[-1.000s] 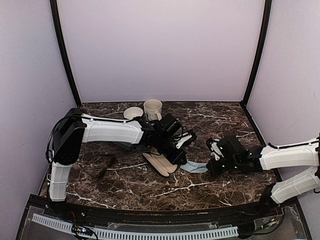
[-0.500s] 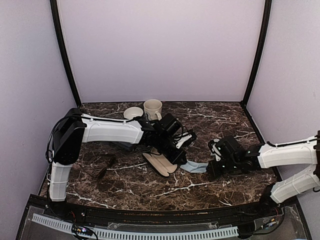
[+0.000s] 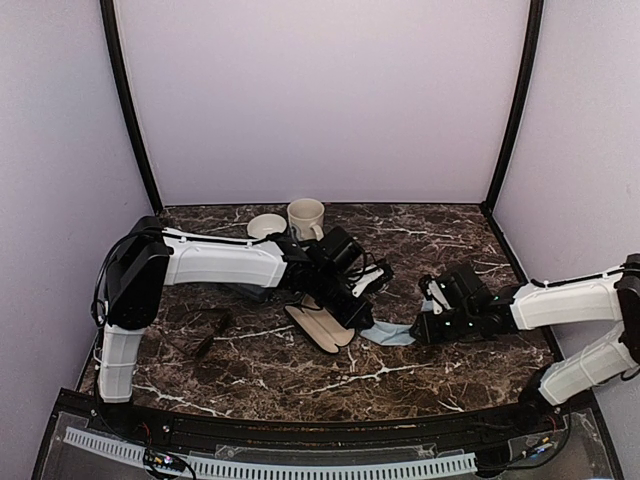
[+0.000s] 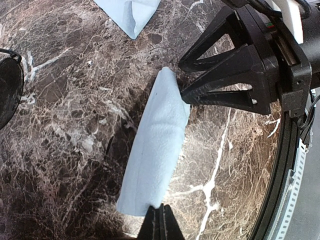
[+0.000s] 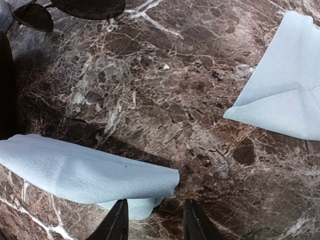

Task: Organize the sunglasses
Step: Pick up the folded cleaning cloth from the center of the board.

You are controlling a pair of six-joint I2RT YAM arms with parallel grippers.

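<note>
I should next grab the light-blue cloth by its loose end [image 3: 404, 336] [image 5: 159, 186] with my right gripper, and that leaves the cloth's middle free to fold.
My left gripper [image 4: 160, 220] is shut on the near end of a rolled light-blue cloth [image 4: 155, 155], holding it up above the marble. The cloth also shows in the top view [image 3: 392, 335]. My right gripper [image 5: 152, 222] is open, its fingers [image 4: 220, 95] at the cloth's other end [image 5: 85, 170], not closed on it. The black sunglasses show only as dark lenses, at the top left of the right wrist view [image 5: 90, 6] and at the left edge of the left wrist view [image 4: 7, 95]. The brownish sunglasses [image 3: 208, 335] lie at the left on the marble, far from both grippers.
A second folded light-blue cloth [image 5: 285, 95] lies beside the first. An open case with a beige lining [image 3: 320, 325] lies under the left arm. A cream mug [image 3: 306, 217] and a small bowl [image 3: 266, 226] stand at the back.
My right gripper has shifted slightly back and to the right, staying open at the cloth's end. The left gripper and the cloth have barely moved.
</note>
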